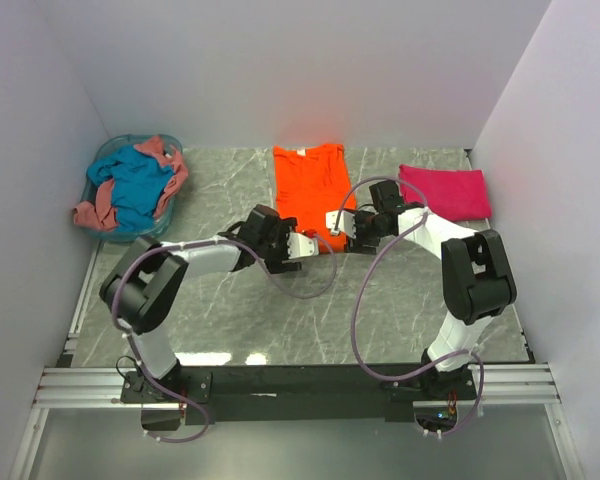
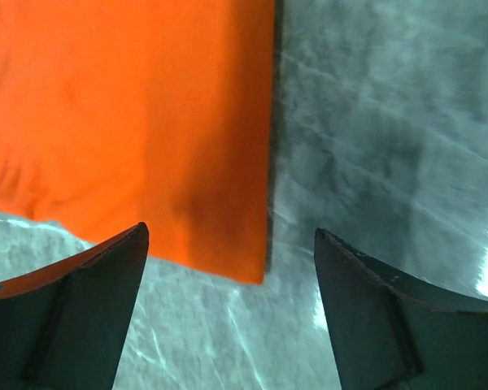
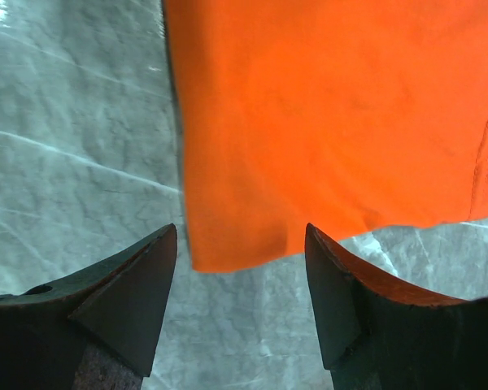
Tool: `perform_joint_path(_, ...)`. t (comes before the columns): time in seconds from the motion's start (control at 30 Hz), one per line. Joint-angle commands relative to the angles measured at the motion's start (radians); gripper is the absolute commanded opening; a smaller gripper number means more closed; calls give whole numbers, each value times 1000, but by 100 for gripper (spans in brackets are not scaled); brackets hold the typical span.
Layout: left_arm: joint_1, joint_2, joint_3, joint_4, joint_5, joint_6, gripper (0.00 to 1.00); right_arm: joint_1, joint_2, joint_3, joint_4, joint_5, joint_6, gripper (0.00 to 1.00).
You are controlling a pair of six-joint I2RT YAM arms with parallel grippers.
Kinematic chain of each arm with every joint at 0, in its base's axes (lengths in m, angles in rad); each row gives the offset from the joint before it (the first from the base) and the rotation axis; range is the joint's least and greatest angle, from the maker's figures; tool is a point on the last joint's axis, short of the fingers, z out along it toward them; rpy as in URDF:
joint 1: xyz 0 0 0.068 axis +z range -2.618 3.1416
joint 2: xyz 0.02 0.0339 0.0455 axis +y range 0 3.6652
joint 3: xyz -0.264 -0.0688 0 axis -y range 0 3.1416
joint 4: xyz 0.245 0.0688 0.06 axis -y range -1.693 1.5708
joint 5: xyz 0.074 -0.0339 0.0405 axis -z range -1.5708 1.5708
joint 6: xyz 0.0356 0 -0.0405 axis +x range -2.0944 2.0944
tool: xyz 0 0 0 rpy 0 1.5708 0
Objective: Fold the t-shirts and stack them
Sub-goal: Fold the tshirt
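My right gripper should next grab the orange t-shirt's near corner (image 1: 343, 247) (image 3: 215, 253), opposite the one of my left gripper. I can then fold this end of the t-shirt onto its far end.
A bright orange t-shirt (image 1: 308, 183) lies flat as a long narrow strip at the back middle of the table. Both grippers hover at its near end. My left gripper (image 1: 318, 243) is open over the near left corner of the orange t-shirt (image 2: 130, 130), with nothing between its fingers (image 2: 89, 309). My right gripper (image 1: 342, 240) is open too, its jaws straddling the near right corner of the orange t-shirt (image 3: 325, 122) without holding it. A magenta-pink t-shirt (image 1: 443, 190) lies folded at the back right. A teal-blue t-shirt (image 1: 140, 185) and a salmon-pink t-shirt (image 1: 100, 208) are heaped in the basket.
The pale blue round basket (image 1: 166, 140) stands at the back left by the wall. White walls close in the table on the left, back and right. Grey marble tabletop (image 1: 280, 320) lies between the arms' bases and the shirts. Cables loop off both arms.
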State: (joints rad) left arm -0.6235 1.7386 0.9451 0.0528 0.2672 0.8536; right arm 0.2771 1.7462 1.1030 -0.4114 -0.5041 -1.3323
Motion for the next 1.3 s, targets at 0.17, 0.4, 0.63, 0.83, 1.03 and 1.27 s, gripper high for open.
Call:
perform_joint_path(0.17,21,93,80,15,-62,58,63,1,1,11,52,6,-5,70)
perform_joint_path(0.4,27,44,1,87,-62,35,15,-1,-4,-6,16,-39,-48,68)
perform_joint_path(0.63,24,7,-49,140,-40,7,1,23,-7,-43,45,1,-28,68)
perform_joint_path(0.83,16,-13,-43,137,-20,-10,1,66,41,-42,98,71,5,68)
perform_joint_path(1.03,16,-30,-65,151,-8,-27,1,102,70,-6,77,139,38,57)
perform_joint_path(1.27,11,-42,-86,157,6,-42,1,106,78,-6,74,180,62,28)
